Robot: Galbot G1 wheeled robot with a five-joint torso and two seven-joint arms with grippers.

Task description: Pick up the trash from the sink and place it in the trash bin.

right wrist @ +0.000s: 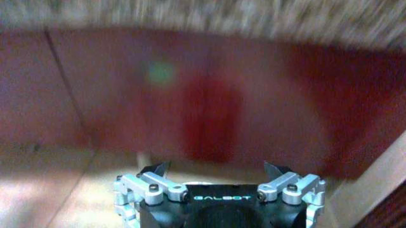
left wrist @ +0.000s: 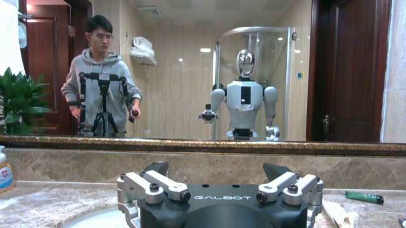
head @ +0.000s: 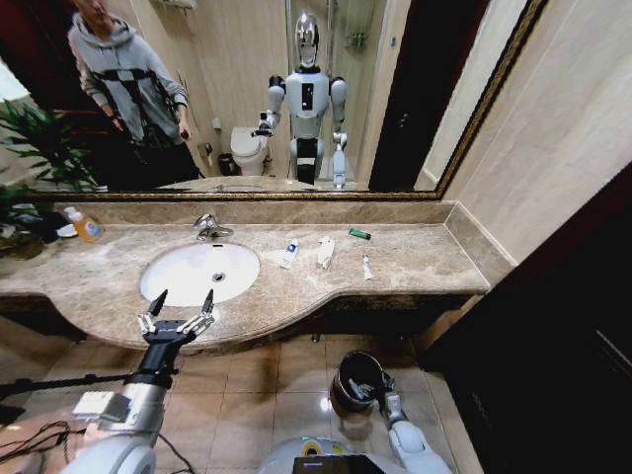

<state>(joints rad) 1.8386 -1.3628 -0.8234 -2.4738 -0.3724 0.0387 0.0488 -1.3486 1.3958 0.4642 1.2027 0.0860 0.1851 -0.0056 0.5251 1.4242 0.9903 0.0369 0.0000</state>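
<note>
I should use my right gripper to grab the tube by its flat end [head: 368,276], so that the thin white tube's end with the cap [head: 365,258] stays free to point into the trash bin.
The white oval sink [head: 188,281] with its chrome tap [head: 208,227] is set in the marble countertop [head: 415,259]. The trash lies on the counter right of the basin: a white tube with blue marks [head: 289,254], a crumpled white wrapper [head: 325,252], a small white tube [head: 366,267] and a dark-green stick [head: 359,234]. My left gripper [head: 183,301] hovers open at the counter's front edge, before the sink, holding nothing. The left wrist view shows the left gripper [left wrist: 216,170], the green stick [left wrist: 364,197] and the wrapper [left wrist: 336,213]. The dark trash bin [head: 348,367] stands on the floor. My right gripper [head: 380,388], open [right wrist: 216,168], sits low at its rim.
An orange-yellow bottle [head: 84,225] and a potted plant [head: 30,148] stand at the counter's far left. A large mirror [head: 395,89] runs behind the counter. A dark wooden panel [head: 553,336] closes off the right side. Tiled floor lies below the counter.
</note>
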